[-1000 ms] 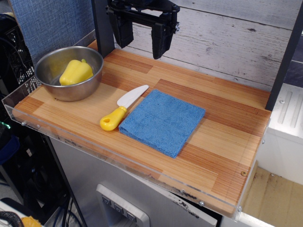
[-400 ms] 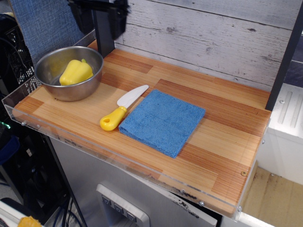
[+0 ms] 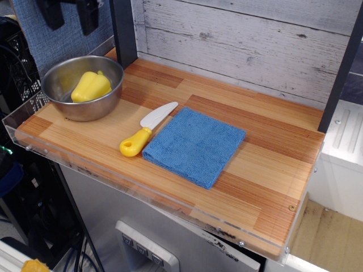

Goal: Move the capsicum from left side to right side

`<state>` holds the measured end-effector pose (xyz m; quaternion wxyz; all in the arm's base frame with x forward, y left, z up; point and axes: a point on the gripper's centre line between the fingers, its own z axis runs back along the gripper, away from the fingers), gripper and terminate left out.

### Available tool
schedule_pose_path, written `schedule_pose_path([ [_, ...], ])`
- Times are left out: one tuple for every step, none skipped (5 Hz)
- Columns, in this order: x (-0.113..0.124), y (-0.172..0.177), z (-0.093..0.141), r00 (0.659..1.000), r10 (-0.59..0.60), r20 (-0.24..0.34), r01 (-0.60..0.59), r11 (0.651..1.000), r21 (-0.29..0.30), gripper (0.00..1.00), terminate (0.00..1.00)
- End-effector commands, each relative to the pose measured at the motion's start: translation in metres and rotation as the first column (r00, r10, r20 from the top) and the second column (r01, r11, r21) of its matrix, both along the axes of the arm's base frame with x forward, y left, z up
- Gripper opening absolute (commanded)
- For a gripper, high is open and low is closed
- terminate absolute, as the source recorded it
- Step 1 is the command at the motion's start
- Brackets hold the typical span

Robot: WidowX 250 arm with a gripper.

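I will grab the yellow capsicum (image 3: 91, 86) by its plump sides next, to carry it out of the steel bowl and past the blue cloth (image 3: 195, 144).
The yellow capsicum (image 3: 91, 86) lies inside a steel bowl (image 3: 108, 102) at the far left of the wooden table. My gripper (image 3: 71, 20) hangs high at the top left of the view, above and behind the bowl. Its two black fingers (image 3: 89, 16) stand apart and hold nothing. The upper part of the gripper is cut off by the frame edge.
A white-bladed knife with a yellow handle (image 3: 144, 131) lies in the middle left. A folded blue cloth (image 3: 194, 145) lies at the centre. A dark post (image 3: 123, 31) stands behind the bowl. A clear acrylic rim (image 3: 14, 122) edges the table.
My gripper has moved left along the top of the view, from above the table's middle to above the bowl. The capsicum, knife and cloth have not moved.
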<state>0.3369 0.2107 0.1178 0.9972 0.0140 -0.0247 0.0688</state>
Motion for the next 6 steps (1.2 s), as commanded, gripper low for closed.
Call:
schedule_pose_path([
  [-0.005, 0.001, -0.011, 1.000, -0.003, -0.021, 0.005, 0.996, 0.093, 1.00, 0.00],
  [-0.011, -0.009, -0.022, 0.999, -0.018, -0.040, 0.022, 0.995, 0.096, 1.00, 0.00],
  [-0.012, -0.013, -0.038, 0.997, -0.022, -0.078, 0.029, 0.995, 0.090, 1.00, 0.00],
  [-0.011, -0.009, -0.053, 0.994, -0.007, -0.110, 0.018, 0.995, 0.098, 1.00, 0.00],
  [-0.011, -0.006, -0.067, 0.990, 0.004, -0.144, 0.011, 0.994, 0.107, 1.00, 0.00],
  [-0.009, -0.001, -0.081, 0.984, 0.015, -0.179, 0.006, 0.993, 0.121, 1.00, 0.00],
])
